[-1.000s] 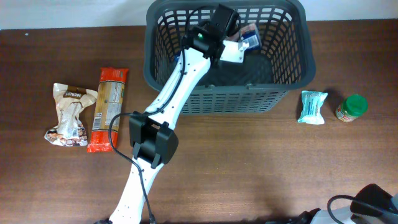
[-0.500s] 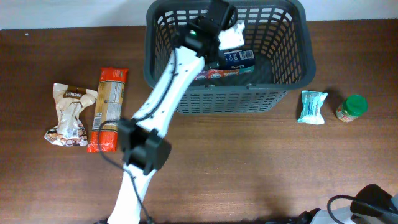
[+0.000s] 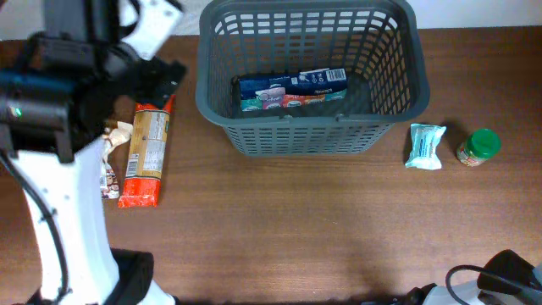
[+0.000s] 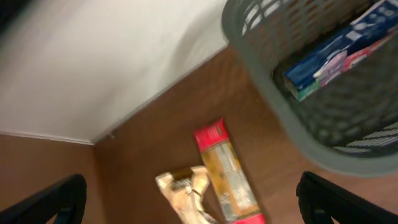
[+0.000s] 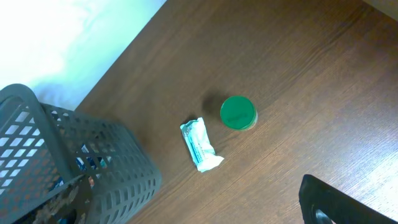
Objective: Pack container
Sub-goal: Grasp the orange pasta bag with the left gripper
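The pasta packet should lie beside the blue carton [image 3: 292, 89] in the container, so my left gripper will next grab it across its middle [image 3: 147, 155], both red ends free.
The container [image 3: 309, 68], a dark grey slotted basket, stands at the back middle of the table. A blue carton [image 3: 292, 89] lies on its floor and also shows in the left wrist view as the blue carton [image 4: 336, 50]. My left arm [image 3: 68, 93] is raised high over the table's left side. Its gripper [image 4: 193, 205] is open and empty above a red-and-orange pasta packet [image 4: 227, 174] and a beige bag [image 4: 186, 193]. My right gripper [image 5: 199, 208] is open and empty, high above the table to the right of the container [image 5: 74, 162].
The pasta packet [image 3: 146, 151] lies left of the basket, and the beige bag [image 3: 114, 161] is partly hidden under my left arm. A teal packet [image 3: 426, 146] and a green-lidded jar [image 3: 480, 146] lie to the right of the basket. The right arm's base [image 3: 508, 280] sits at the front right corner.
My left gripper opened and left the blue carton in the basket. The left arm then swung out of the basket and up over the table's left side. The right arm has not moved.
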{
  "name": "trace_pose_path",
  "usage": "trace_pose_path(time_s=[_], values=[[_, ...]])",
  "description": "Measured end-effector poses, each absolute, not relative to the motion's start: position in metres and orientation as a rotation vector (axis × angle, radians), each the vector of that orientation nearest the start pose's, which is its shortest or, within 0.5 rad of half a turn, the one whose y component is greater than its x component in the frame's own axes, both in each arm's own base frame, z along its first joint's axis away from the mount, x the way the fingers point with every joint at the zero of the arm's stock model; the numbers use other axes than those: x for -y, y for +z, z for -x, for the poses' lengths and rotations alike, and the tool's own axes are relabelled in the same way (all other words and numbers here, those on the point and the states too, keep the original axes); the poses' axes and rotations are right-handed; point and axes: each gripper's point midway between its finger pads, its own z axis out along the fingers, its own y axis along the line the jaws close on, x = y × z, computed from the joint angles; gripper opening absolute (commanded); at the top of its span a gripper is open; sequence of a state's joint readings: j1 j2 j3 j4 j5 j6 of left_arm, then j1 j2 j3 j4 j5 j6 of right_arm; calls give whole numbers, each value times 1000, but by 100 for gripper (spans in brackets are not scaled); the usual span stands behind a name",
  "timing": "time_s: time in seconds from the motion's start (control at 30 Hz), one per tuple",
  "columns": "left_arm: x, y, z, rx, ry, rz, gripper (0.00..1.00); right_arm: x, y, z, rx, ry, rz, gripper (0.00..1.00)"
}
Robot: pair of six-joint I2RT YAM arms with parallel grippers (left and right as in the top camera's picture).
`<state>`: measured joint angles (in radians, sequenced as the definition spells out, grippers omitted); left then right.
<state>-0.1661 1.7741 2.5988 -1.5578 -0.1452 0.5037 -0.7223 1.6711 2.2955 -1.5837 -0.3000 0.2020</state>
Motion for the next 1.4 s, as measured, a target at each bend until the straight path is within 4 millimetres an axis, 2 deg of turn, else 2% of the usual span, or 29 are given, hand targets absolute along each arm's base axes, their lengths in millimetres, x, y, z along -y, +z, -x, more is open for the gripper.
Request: trace_pose_path(time_s=[0.07, 0.23, 0.33, 0.43, 0.53, 0.7, 0.83, 1.07, 1.2, 1.4], values=[[23, 408, -386, -2295, 256, -634, 99, 191, 373, -294, -2266, 160, -997, 99], [8, 353, -408, -2426, 4, -581, 99, 191, 373, -294, -2266, 160, -997, 99], [-9, 323, -416, -2490, -68, -508, 99, 191, 373, -294, -2266, 161, -997, 99], [-29, 283, -418, -2594, -109, -401, 99, 191, 373, -294, -2266, 160, -997, 99], [-43, 226, -417, -2732, -117, -329, 99, 191, 373, -294, -2266, 161, -997, 99], [-62, 151, -423, -2911, -13, -209, 99, 191, 373, -294, -2266, 161, -997, 99], [-75, 105, -423, -3033, 59, -121, 99, 191, 373, -294, -2266, 161, -998, 99], [-81, 50, -421, -3156, 81, -75, 99, 191, 373, -294, -2266, 160, -997, 99], [-81, 31, -415, -3214, 75, -27, 99, 191, 373, -294, -2266, 161, -997, 99], [-81, 13, -411, -3259, 68, 5, 99, 191, 373, -294, -2266, 160, -997, 99]])
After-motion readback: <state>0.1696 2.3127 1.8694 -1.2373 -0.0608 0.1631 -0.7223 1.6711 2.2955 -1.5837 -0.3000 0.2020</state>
